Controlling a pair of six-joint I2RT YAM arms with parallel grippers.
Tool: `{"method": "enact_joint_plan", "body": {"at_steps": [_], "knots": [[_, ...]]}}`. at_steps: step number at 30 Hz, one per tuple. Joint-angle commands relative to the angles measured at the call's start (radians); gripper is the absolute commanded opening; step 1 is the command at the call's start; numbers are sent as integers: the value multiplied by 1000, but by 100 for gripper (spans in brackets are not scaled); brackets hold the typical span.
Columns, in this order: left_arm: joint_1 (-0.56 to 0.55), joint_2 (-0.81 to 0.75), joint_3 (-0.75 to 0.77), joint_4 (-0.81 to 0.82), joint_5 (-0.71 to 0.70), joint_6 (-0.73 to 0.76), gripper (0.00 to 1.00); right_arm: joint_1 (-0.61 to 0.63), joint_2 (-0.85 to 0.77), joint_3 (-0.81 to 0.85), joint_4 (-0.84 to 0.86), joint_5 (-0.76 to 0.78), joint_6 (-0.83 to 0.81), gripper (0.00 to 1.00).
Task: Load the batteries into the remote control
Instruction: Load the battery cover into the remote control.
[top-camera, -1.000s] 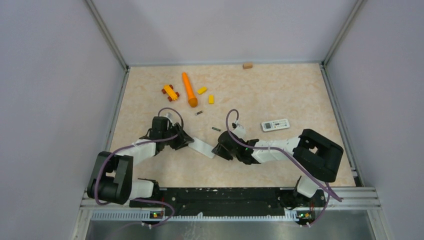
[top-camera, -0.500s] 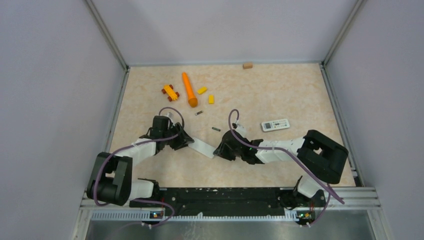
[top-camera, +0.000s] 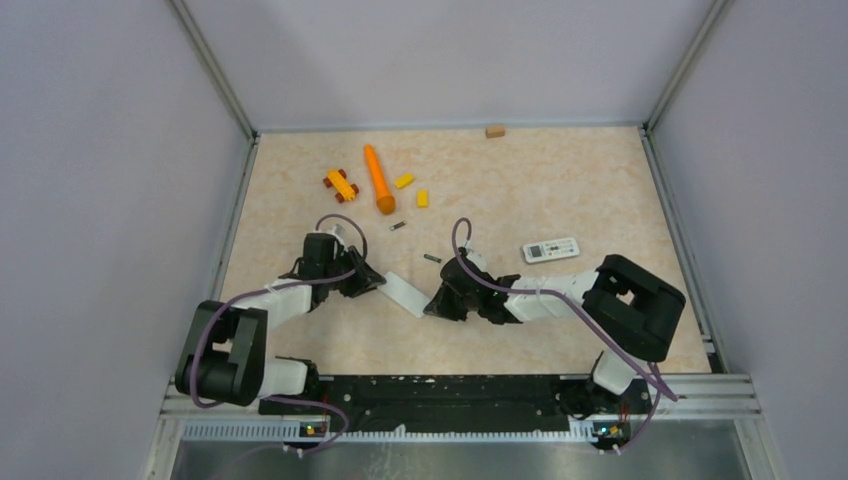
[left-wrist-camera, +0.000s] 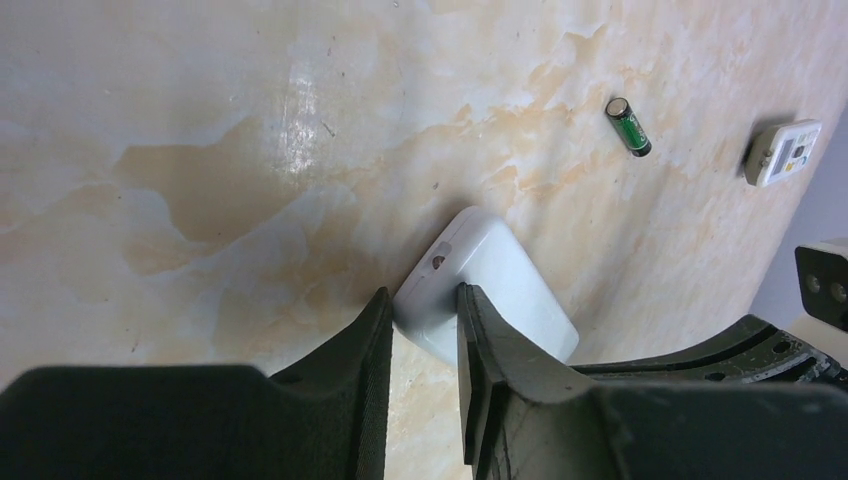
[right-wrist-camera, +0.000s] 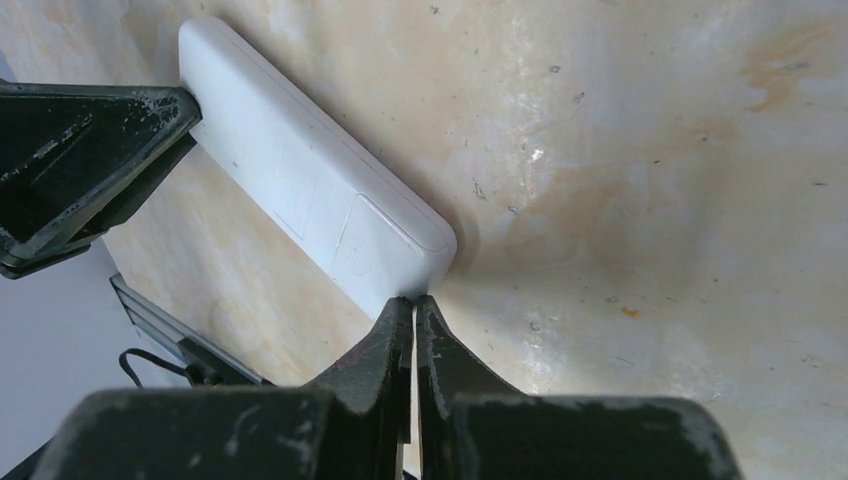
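Observation:
The fingers of my right gripper are shut beside the white remote's end, so next they reopen, then close on the remote's long sides.
A white remote (top-camera: 405, 293) lies back side up between my two grippers, its cover closed. My left gripper (top-camera: 368, 281) is shut on the remote's left end, and the left wrist view shows the remote (left-wrist-camera: 500, 285) pinched in this gripper (left-wrist-camera: 422, 296). My right gripper (top-camera: 437, 300) is shut, and its tips (right-wrist-camera: 413, 301) touch the remote's other end (right-wrist-camera: 310, 185). Two batteries lie loose on the table, one (top-camera: 432, 258) just beyond the right gripper, which also shows in the left wrist view (left-wrist-camera: 628, 126), and one (top-camera: 398, 226) farther back. No other batteries show.
A second, small white remote (top-camera: 551, 249) lies to the right. An orange carrot (top-camera: 378, 180), a toy car (top-camera: 340, 184) and two yellow blocks (top-camera: 403, 181) (top-camera: 422, 198) lie at the back left. A wooden block (top-camera: 494, 130) sits by the back wall.
My right gripper has edged left against the remote's end, and the remote has shifted slightly toward the left gripper. The left gripper keeps its hold.

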Motion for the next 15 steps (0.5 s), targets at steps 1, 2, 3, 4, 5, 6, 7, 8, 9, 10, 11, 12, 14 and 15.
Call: {"method": "enact_joint_plan", "body": {"at_steps": [1,2,3,4,5,6,7,8,9,10,11,12,14,15], "knots": [[-15,22,-59,-49,39,-19,24,-1,85,79,65,15,-1,0],[-15,11,-53,-53,36,-19,26,0,80,82,58,20,-9,0],[-15,-8,-43,-70,23,-17,30,0,69,79,56,27,-24,6],[-15,-30,-28,-92,7,-13,34,0,47,70,52,40,-43,12],[-14,-53,-7,-118,-22,-4,40,0,22,58,43,53,-59,18],[-13,-77,19,-151,-39,5,45,0,-9,47,30,65,-79,23],[-13,-98,50,-183,-82,14,50,0,-41,39,8,77,-106,30],[-12,-119,81,-217,-112,25,54,-1,-72,35,-26,90,-137,35],[-10,-134,115,-247,-143,36,58,0,-108,32,-65,100,-169,39],[-9,-149,143,-279,-174,44,62,2,-157,23,-80,109,-206,42],[-7,-165,172,-310,-206,53,66,2,-191,11,-86,115,-242,46],[-4,-174,197,-344,-232,63,69,2,-223,-4,-92,124,-282,50],[2,-198,239,-393,-277,78,78,1,-264,-5,-89,114,-422,69],[6,-213,261,-414,-296,84,83,1,-268,11,-98,106,-494,76]]}}
